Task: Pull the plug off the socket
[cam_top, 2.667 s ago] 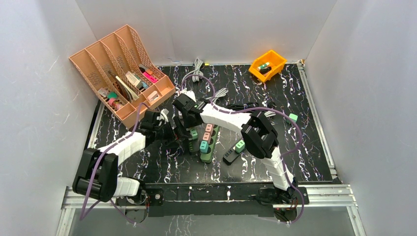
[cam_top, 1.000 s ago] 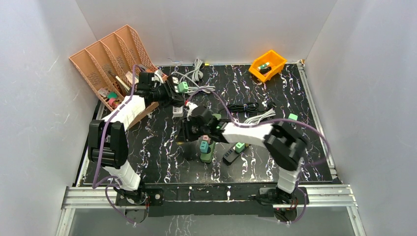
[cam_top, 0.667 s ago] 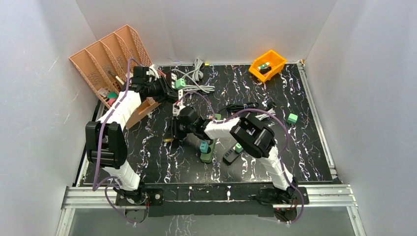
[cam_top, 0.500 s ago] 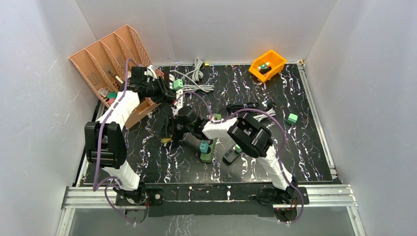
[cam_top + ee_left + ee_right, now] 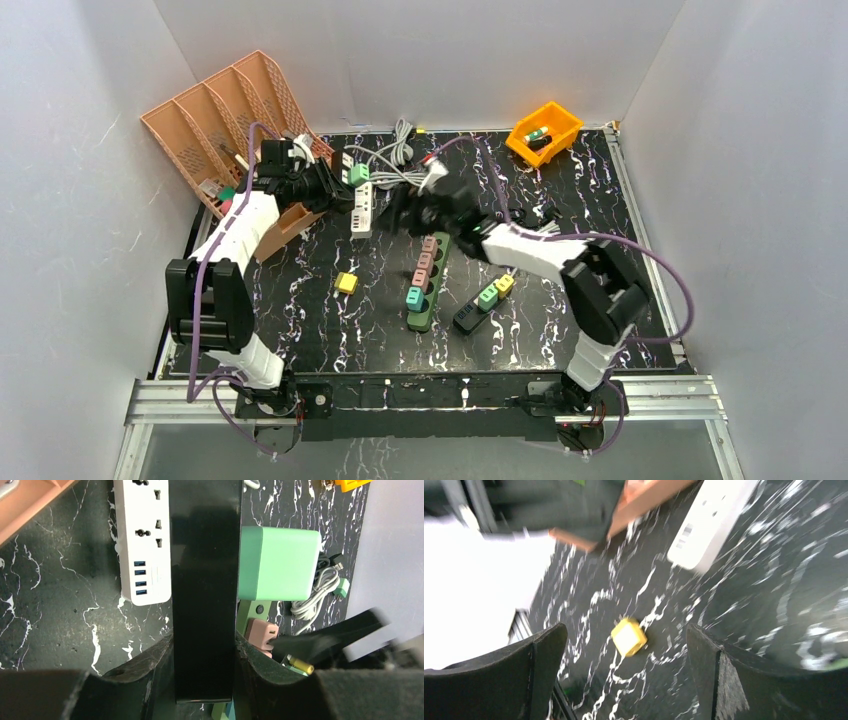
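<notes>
The mint green plug needs to come straight off the socket. I should grab it next with my right gripper by opposite sides of its protruding body (image 5: 359, 175).
My left gripper (image 5: 334, 188) is shut on a black socket strip (image 5: 204, 580), held off the table by the orange organizer. A mint green plug (image 5: 279, 563) (image 5: 359, 175) sits in the strip's side, just past the fingers. My right gripper (image 5: 401, 211) hangs open and empty just right of a white power strip (image 5: 362, 208). In the right wrist view its jaws (image 5: 626, 665) stand wide apart, with a small yellow plug (image 5: 628, 637) lying loose on the table below. That yellow plug (image 5: 347, 283) lies left of the green strip.
A green power strip (image 5: 424, 287) carries pink and teal plugs. Beside it lies a short black strip (image 5: 468, 317) with a green plug and a yellow one. An orange organizer (image 5: 215, 125) stands back left, a yellow bin (image 5: 545, 128) back right, and cables (image 5: 400, 160) lie at the back.
My right gripper opened and let the yellow plug drop onto the table, then swung back and to the right. The left gripper closed on the black strip, lifted it and carried it toward the back.
</notes>
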